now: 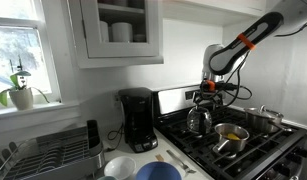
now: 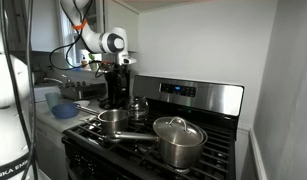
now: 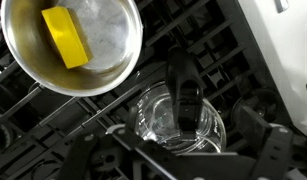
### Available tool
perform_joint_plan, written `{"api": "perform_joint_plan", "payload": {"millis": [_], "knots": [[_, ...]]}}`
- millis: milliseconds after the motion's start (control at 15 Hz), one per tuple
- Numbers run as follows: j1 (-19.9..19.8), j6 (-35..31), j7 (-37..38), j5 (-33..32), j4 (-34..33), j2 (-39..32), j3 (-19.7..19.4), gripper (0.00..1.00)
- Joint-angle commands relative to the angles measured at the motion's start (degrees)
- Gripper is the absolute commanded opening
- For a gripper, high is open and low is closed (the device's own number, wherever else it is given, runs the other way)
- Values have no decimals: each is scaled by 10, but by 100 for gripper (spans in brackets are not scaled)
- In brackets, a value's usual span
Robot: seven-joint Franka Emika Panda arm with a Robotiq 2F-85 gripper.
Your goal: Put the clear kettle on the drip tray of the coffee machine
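Note:
My gripper needs to go lower before it closes on the dark handle (image 1: 206, 113) (image 3: 186, 93), because my fingers stop above the handle.
The clear kettle (image 1: 199, 121) stands on the stove's back burner, apart from the coffee machine (image 1: 138, 117). It also shows in an exterior view (image 2: 138, 108). In the wrist view its glass belly (image 3: 158, 122) and dark handle lie right below me. My gripper (image 1: 205, 98) hovers just above the kettle's top, open and empty, with its fingers (image 3: 183, 152) on either side of the dark handle. The black drip tray (image 1: 144, 146) is bare. In an exterior view the coffee machine (image 2: 113, 90) stands behind my gripper (image 2: 117, 72).
A steel saucepan (image 1: 230, 135) with a yellow-orange block (image 3: 67, 38) sits on the front burner beside the kettle. A larger silver lidded pot (image 2: 178, 140) stands on another burner. A blue bowl (image 1: 156, 172) and a dish rack (image 1: 48, 155) are on the counter. A cabinet (image 1: 118, 30) hangs above.

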State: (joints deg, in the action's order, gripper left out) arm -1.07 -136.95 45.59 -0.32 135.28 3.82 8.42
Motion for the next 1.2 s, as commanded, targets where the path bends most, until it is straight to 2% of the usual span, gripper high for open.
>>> {"api": "perform_joint_plan", "payload": {"millis": [0,600,667,733,1133], "knots": [[16,-20,-15,14,-11,-28,-17,100],[27,-32,-31,39,-35,-82,-32,100],[28,-33,-30,40,-38,-87,-33,97],[29,-32,-31,45,-41,-90,-35,85],[31,-27,-36,64,-51,-109,-43,54]]}}
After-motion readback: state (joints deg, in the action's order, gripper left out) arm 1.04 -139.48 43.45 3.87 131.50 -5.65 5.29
